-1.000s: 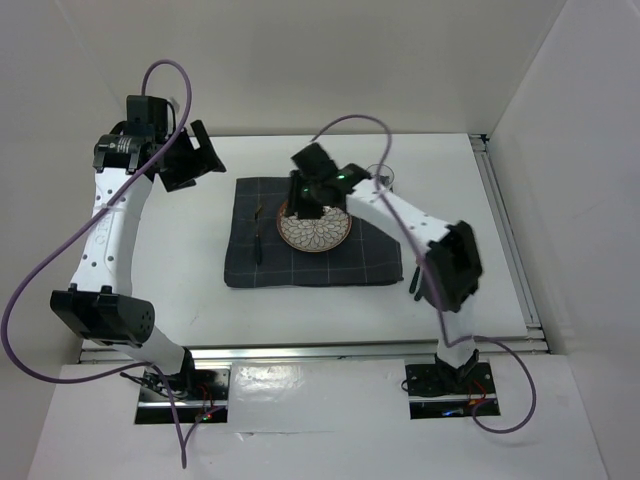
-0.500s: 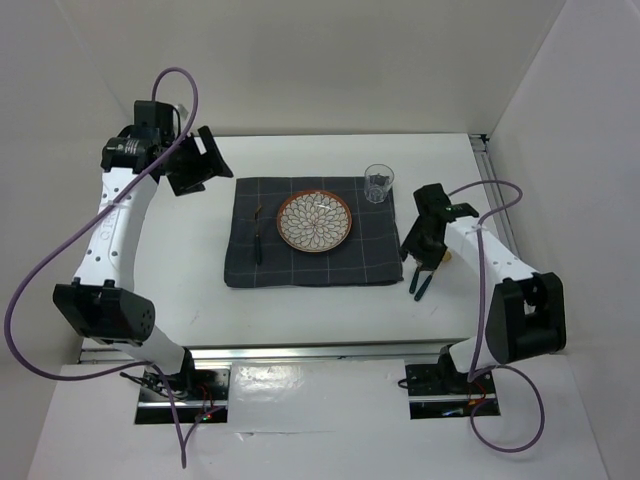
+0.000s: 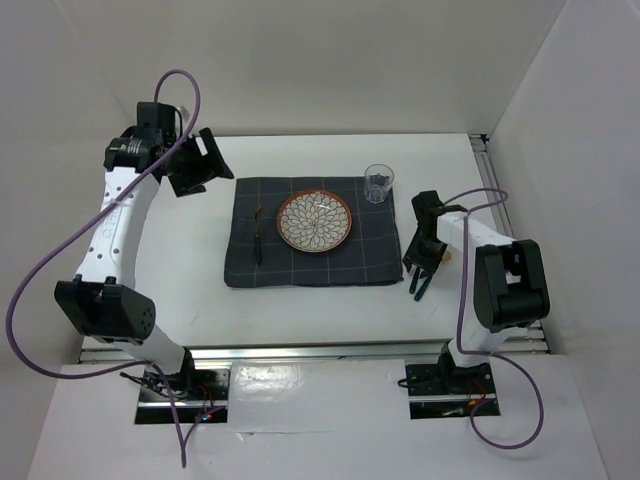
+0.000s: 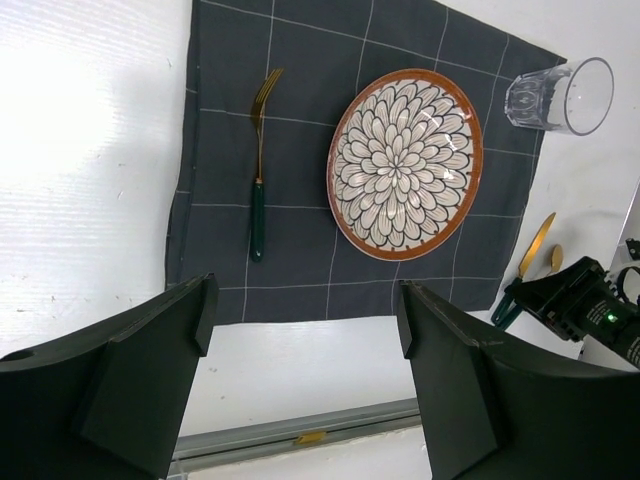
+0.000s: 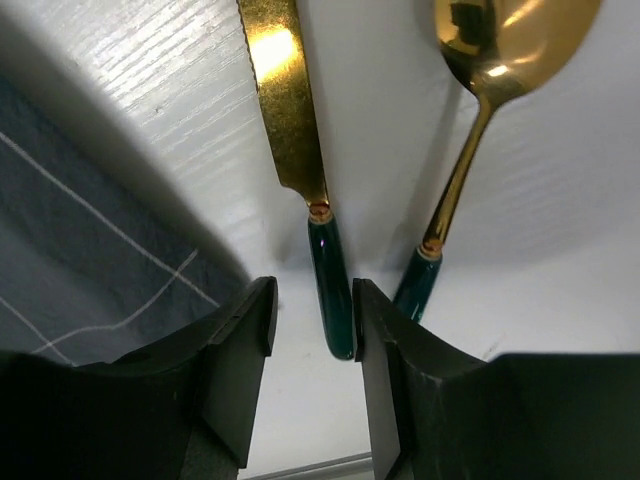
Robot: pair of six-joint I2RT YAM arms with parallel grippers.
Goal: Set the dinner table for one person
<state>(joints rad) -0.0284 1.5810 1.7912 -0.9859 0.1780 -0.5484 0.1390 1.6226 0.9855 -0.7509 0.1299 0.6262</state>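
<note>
My right gripper would leave the knife on the tabletop if I lifted it now, because its fingers are apart around the green handle (image 3: 414, 280) (image 5: 333, 290).
On the white dinner table (image 3: 300, 310) lies a dark grey checked cloth (image 3: 315, 245). A flower-patterned plate (image 3: 314, 221) sits on it, with a green-handled fork (image 3: 258, 235) to its left and a clear glass (image 3: 378, 183) at its far right corner. A gold knife (image 5: 325, 270) and a gold spoon (image 5: 470, 130), both green-handled, lie on the bare table right of the cloth. My right gripper (image 5: 315, 310) is low over the knife, part open and closing. The knife's handle lies between the fingers, against the right one. My left gripper (image 4: 305, 310) hangs wide open and empty, high above the far left.
White walls close the table on three sides. A metal rail (image 3: 310, 348) runs along the near edge and another along the right side (image 3: 505, 230). Purple cables loop off both arms.
My right arm has swung from above the plate to the right of the cloth and come down over the knife's handle. The left arm has barely moved.
</note>
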